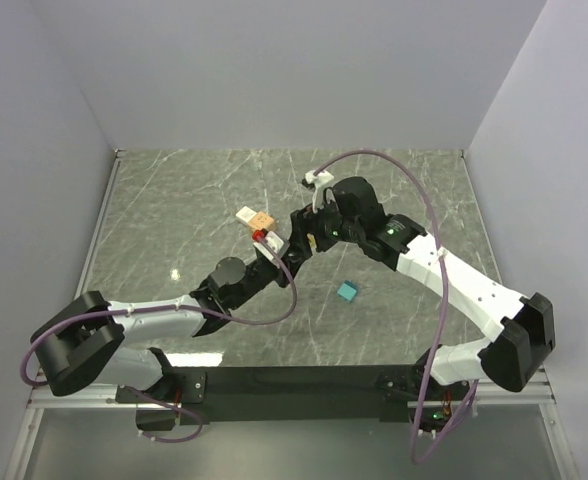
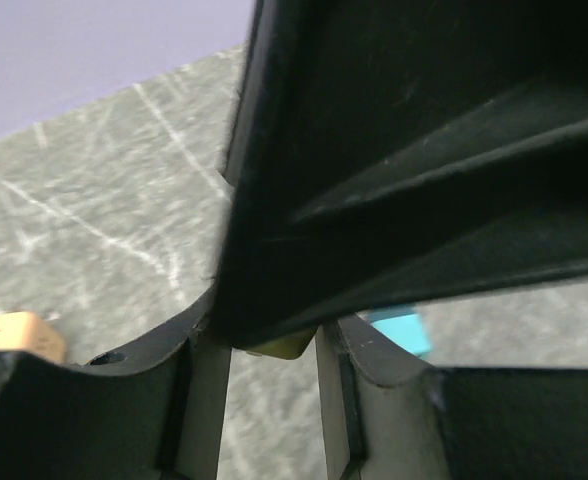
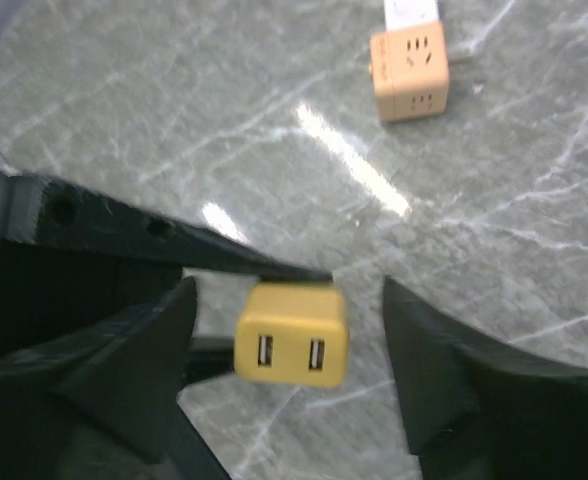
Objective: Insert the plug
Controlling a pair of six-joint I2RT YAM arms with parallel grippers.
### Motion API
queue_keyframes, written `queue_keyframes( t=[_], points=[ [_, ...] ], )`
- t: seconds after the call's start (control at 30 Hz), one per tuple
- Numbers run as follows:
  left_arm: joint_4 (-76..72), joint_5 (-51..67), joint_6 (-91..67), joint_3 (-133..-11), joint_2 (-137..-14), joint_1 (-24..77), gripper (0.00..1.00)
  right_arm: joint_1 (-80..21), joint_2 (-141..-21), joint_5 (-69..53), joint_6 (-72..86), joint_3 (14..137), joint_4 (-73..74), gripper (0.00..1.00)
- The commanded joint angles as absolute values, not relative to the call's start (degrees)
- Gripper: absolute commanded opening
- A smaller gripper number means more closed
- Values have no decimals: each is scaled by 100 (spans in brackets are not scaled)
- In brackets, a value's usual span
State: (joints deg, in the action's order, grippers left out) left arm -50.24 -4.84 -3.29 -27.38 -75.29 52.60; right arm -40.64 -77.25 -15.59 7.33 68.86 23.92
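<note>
The right gripper grabs the plug block's sides next, USB slots facing the gripper's wrist, since this leaves the block's opposite side free to insert.
A yellow plug block with two USB slots hangs above the table, gripped at the tips of my left gripper; a sliver of the block shows between its fingers. My right gripper is open, its jaws wide on either side of the block without touching it. In the top view the two grippers, left and right, meet at mid-table. An orange socket cube lies on the table beyond them, also in the top view and the left wrist view.
A small teal cube lies on the marble table right of centre, also in the left wrist view. A white piece sits against the socket cube. The right gripper's black body fills much of the left wrist view.
</note>
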Motion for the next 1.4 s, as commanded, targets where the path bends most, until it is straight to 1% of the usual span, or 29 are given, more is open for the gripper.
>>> queue_keyframes(
  t=[0.0,0.07,0.17,0.33,0.47,0.7,0.83,0.9,1.0,1.03,1.1,1.13,1.17,1.2,1.27,1.3,1.37],
  points=[
    [-5238,-325,-957,-2997,-7497,5326,0,-4122,-7287,-1231,800,6812,1679,83],
    [-5229,-290,-1151,-2997,-7497,5335,0,-4131,-7173,-1135,835,6698,1574,89],
    [-5317,-264,-1309,-2962,-7471,5326,0,-4131,-7119,-1020,852,6671,1608,89],
    [-5212,-633,-1791,-2944,-7296,5335,0,-4122,-6961,-747,896,6592,1696,88],
    [-5221,-817,-2109,-2936,-7190,5317,0,-4175,-6890,-791,923,6539,1678,81],
    [-5142,-817,-2241,-2918,-6944,5317,0,-4298,-7040,-853,888,6557,1670,78],
    [-5098,-897,-2268,-2874,-6882,5317,0,-4394,-7110,-905,861,6566,1661,69],
    [-5115,-853,-2268,-2865,-6847,5309,0,-4403,-7137,-993,844,6557,1644,67],
    [-5089,-853,-2250,-2865,-6838,5309,0,-4438,-7172,-1037,817,6548,1591,52],
    [-5071,-853,-2233,-2857,-6829,5309,0,-4438,-7198,-1046,800,6539,1556,36],
    [-5063,-870,-2259,-2830,-6794,5309,0,-4447,-7233,-1055,809,6522,1503,19],
    [-5054,-922,-2267,-2804,-6768,5309,2,-4447,-7268,-1063,782,6513,1407,7],
    [-5019,-966,-2276,-2786,-6733,5317,7,-4439,-7303,-1072,756,6495,1337,3],
    [-4966,-993,-2276,-2777,-6637,5309,25,-4438,-7330,-1037,738,6495,1258,0],
    [-4764,-1107,-2285,-2725,-6540,5282,44,-4439,-7479,-906,642,6591,1003,0],
    [-4694,-1160,-2311,-2690,-6417,5239,58,-4412,-7549,-836,598,6661,941,0],
    [-4484,-1221,-2355,-2567,-6276,5195,70,-4386,-7856,-747,326,6968,809,0]
  ],
)
